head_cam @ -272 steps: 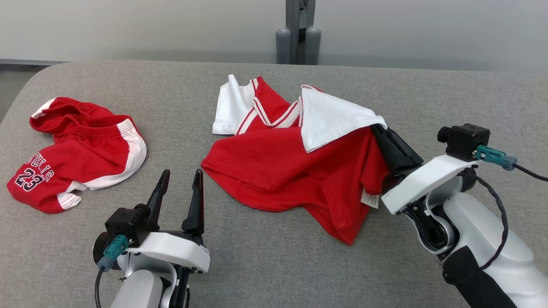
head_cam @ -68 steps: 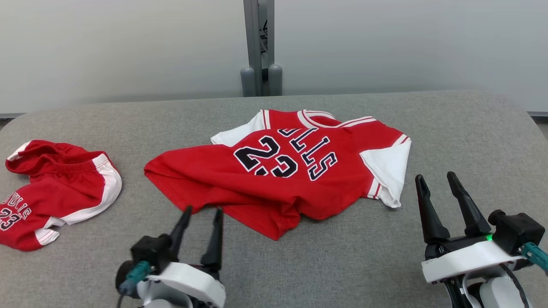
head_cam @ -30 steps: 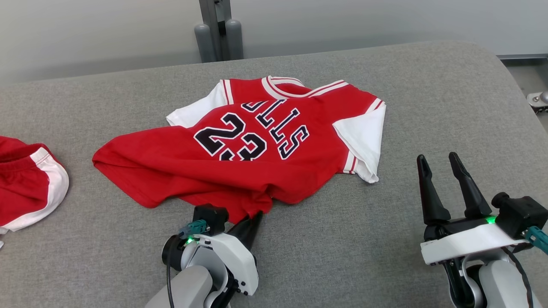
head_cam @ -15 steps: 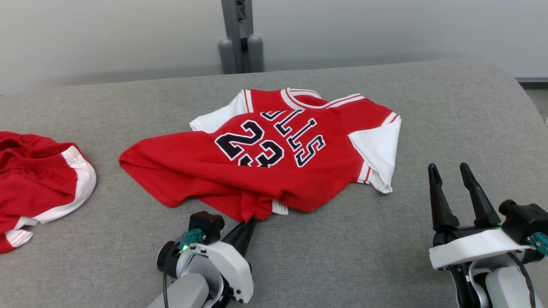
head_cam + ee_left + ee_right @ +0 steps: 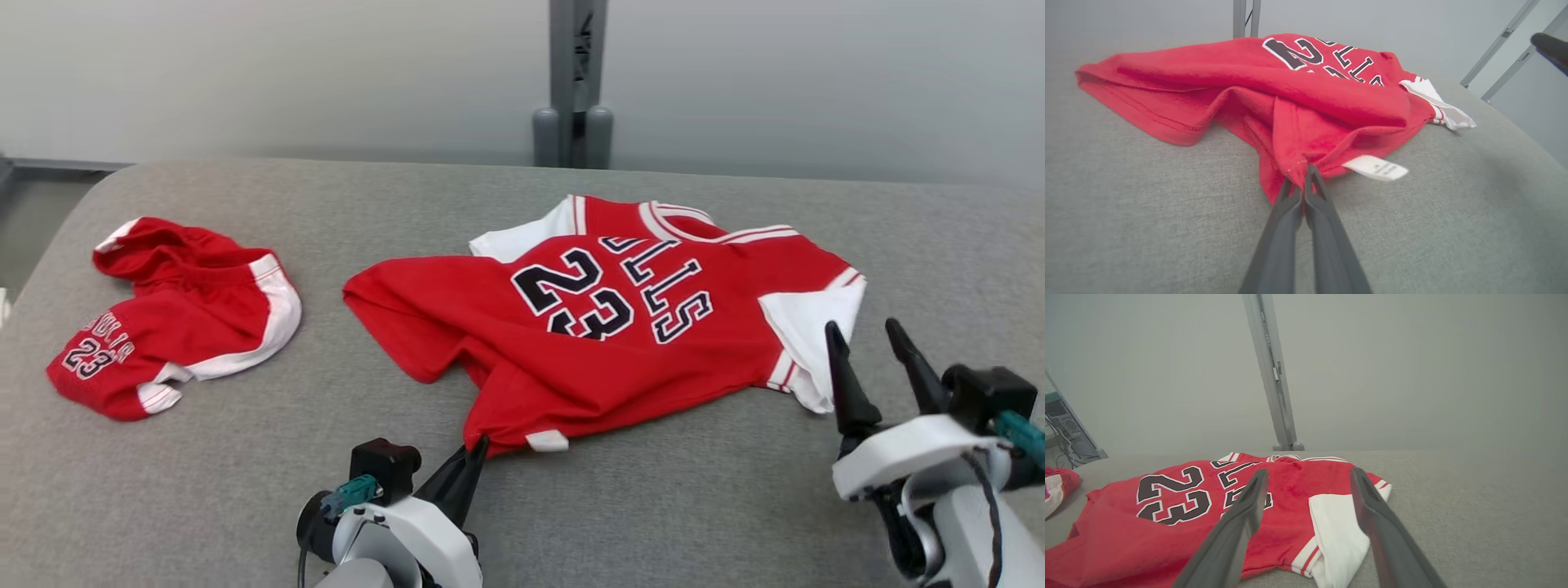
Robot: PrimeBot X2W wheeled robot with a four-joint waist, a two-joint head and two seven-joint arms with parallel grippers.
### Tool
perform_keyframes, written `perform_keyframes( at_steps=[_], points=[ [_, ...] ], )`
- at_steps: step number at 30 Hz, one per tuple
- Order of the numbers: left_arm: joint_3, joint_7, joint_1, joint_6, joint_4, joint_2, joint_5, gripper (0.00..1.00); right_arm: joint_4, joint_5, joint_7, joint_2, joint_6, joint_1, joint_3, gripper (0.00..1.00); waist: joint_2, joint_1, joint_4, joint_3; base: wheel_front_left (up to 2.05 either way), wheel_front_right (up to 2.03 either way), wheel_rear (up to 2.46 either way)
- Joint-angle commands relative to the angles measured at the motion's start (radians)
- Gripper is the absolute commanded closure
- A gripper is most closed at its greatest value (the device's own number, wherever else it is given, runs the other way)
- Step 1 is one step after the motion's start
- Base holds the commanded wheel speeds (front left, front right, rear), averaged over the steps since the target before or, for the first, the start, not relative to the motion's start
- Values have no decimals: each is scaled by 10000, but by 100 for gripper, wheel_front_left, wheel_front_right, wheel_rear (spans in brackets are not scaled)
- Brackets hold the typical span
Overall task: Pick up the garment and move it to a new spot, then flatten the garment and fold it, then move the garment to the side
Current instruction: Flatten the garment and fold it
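Observation:
My right gripper needs to grab the white sleeve edge next, because it lies folded back over the jersey's red body (image 5: pixel 676 363), which is still bunched in folds.
The garment (image 5: pixel 604 343) is a red jersey with white sleeves and a dark "23", lying rumpled on the grey table (image 5: pixel 694 506), number side up. My left gripper (image 5: pixel 478 445) is shut on the jersey's near hem corner, beside a white care label (image 5: pixel 547 441). The left wrist view shows the gripper (image 5: pixel 1300 179) pinching bunched red cloth (image 5: pixel 1290 122). My right gripper (image 5: pixel 865 335) stands open, nothing between its fingers, just right of the white sleeve (image 5: pixel 808 327). In the right wrist view the open gripper (image 5: pixel 1309 473) hovers over that sleeve (image 5: pixel 1335 522).
A pair of red shorts (image 5: pixel 175 314) with white trim lies crumpled at the table's left. A grey post (image 5: pixel 573 82) rises behind the far edge. Bare table spreads along the near edge and at the far right.
My left gripper has shut on the hem corner and drawn it toward me, stretching the cloth. The head camera has panned left, so the shorts show in full. The right gripper has opened.

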Motion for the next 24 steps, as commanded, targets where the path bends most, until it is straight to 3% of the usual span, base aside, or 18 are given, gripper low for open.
perform_keyframes(
  at_steps=[1, 14, 24],
  points=[
    [8, -42, 2, -8, -114, 13, 134, 100, 393, -103, -51, -365, 11, -383, 93, 0, 0, 0, 325, 66, 0, 0, 0],
    [-397, -45, -676, -85, -723, -378, 597, 100, 4636, -522, 264, -1660, 11, -3617, 1654, 0, 0, 0, 1429, 1317, 0, 0, 0],
    [-511, -45, -822, -130, -772, -507, 590, 100, 6237, -364, 390, -1782, 11, -4752, 2743, 0, 0, 0, 1647, 1763, 0, 0, 0]
  ],
)
